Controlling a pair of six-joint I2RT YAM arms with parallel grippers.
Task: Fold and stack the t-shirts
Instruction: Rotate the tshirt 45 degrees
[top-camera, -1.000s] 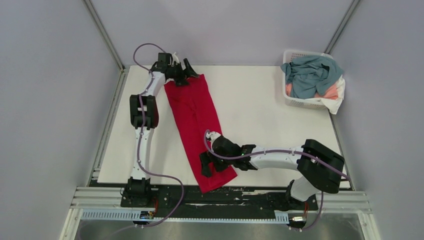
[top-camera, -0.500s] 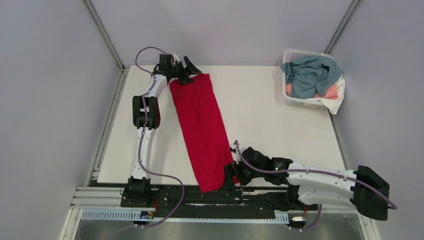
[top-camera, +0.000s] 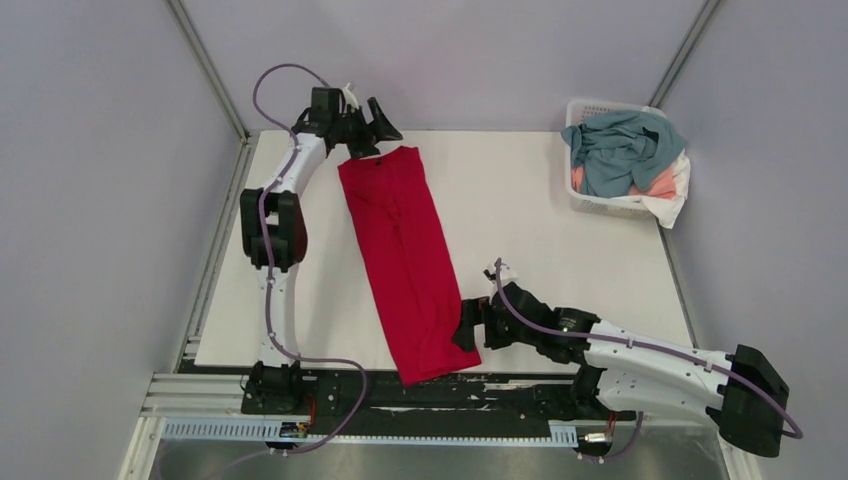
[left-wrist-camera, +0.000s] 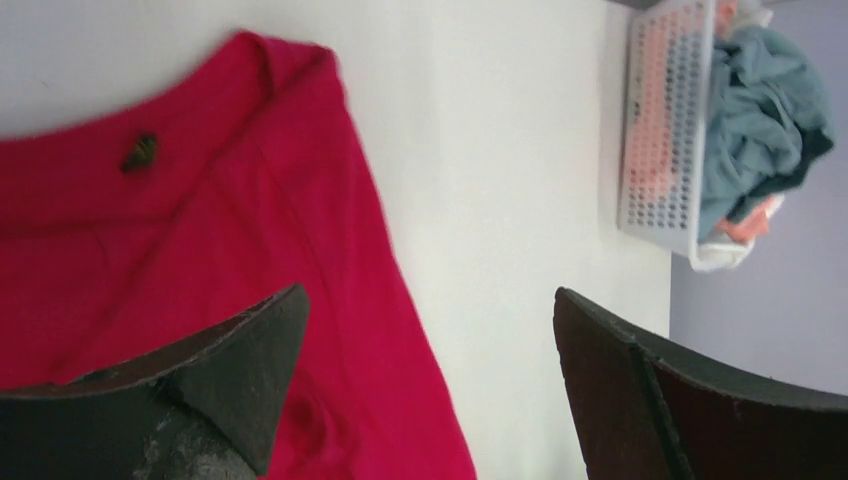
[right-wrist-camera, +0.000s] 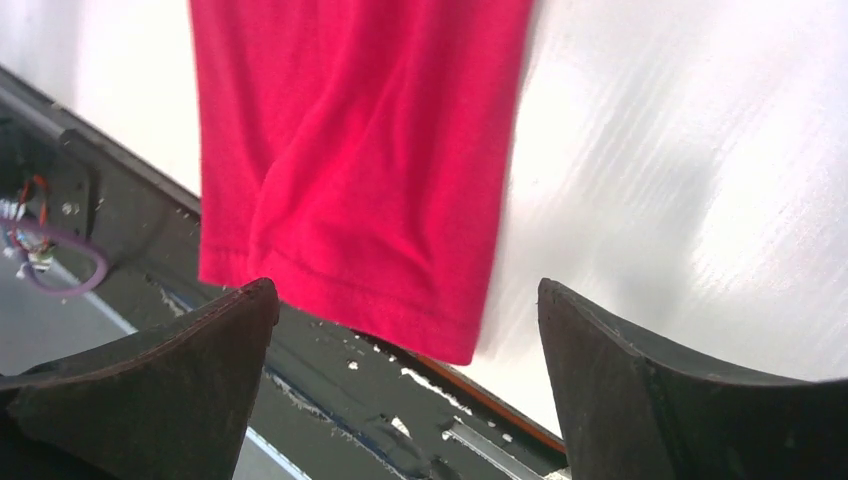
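Note:
The red t-shirt needs its hem folded over, so my right gripper should reach it and grab its near hem corner, while my left gripper should grab the hem's other corner.
The red t-shirt (top-camera: 406, 260) lies folded into a long strip on the white table (top-camera: 530, 210), running from the far left to the near edge, where its hem hangs just over. It also shows in the left wrist view (left-wrist-camera: 200, 270) and the right wrist view (right-wrist-camera: 360, 160). My left gripper (top-camera: 375, 128) is open and empty, just beyond the shirt's far end. My right gripper (top-camera: 466, 325) is open and empty, right beside the shirt's near right corner. Teal-grey (top-camera: 620, 148), salmon-pink and white t-shirts lie heaped in the basket.
A white lattice basket (top-camera: 600, 203) stands at the table's far right corner, also in the left wrist view (left-wrist-camera: 660, 130). A black metal rail (top-camera: 520, 398) runs along the near table edge. Grey walls enclose the table on three sides.
My left gripper let go of the shirt's far end and lifted back off it. My right gripper left the shirt's near end, swung right, and now sits beside its near right corner.

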